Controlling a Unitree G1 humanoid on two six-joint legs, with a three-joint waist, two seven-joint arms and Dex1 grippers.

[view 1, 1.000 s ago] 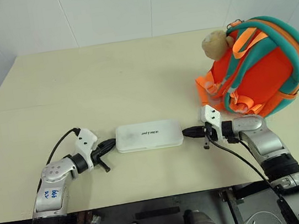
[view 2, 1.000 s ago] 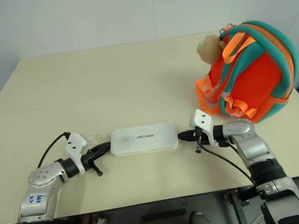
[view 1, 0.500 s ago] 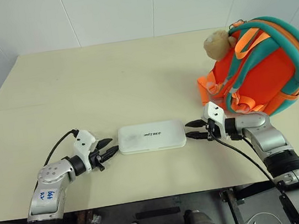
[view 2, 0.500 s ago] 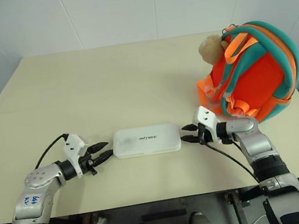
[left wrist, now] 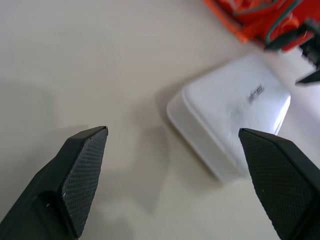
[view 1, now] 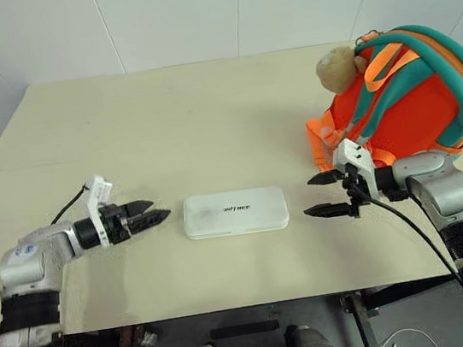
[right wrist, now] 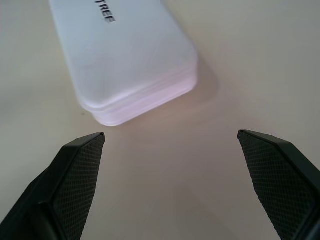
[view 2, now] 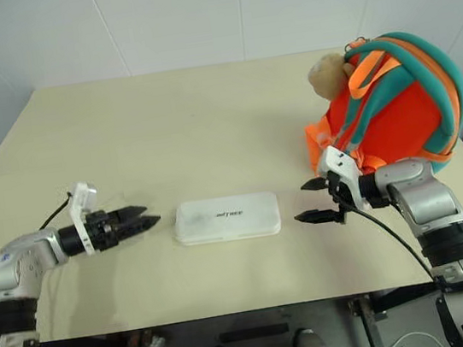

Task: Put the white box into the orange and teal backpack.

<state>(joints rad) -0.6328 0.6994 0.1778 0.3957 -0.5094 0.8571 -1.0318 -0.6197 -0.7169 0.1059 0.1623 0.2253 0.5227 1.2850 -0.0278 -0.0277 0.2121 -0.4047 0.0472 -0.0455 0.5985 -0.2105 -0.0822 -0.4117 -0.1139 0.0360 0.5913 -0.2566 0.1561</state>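
Note:
The left gripper grabs the box by one short end next, to slide the white box into the backpack.
The white box lies flat on the table's front half, lettering up. At the right of the table the orange and teal backpack stands upright, straps facing me. My left gripper hovers a short way off the box's left end, open and empty. Just off the box's right end, in front of the backpack, my right gripper is open wide and holds nothing. The left wrist view has the box ahead between the spread fingers, with the backpack beyond. The right wrist view shows the box's end apart from both fingers.
The cream table runs wide behind the box, with a seam across its left part. A tan plush toy hangs at the backpack's upper left. White tiled wall stands behind the table. The table's front edge is close below both arms.
Both grippers went from shut at the box's ends to open wide. Each drew outward and up from the box, the left farther left and rolled. The box stayed put.

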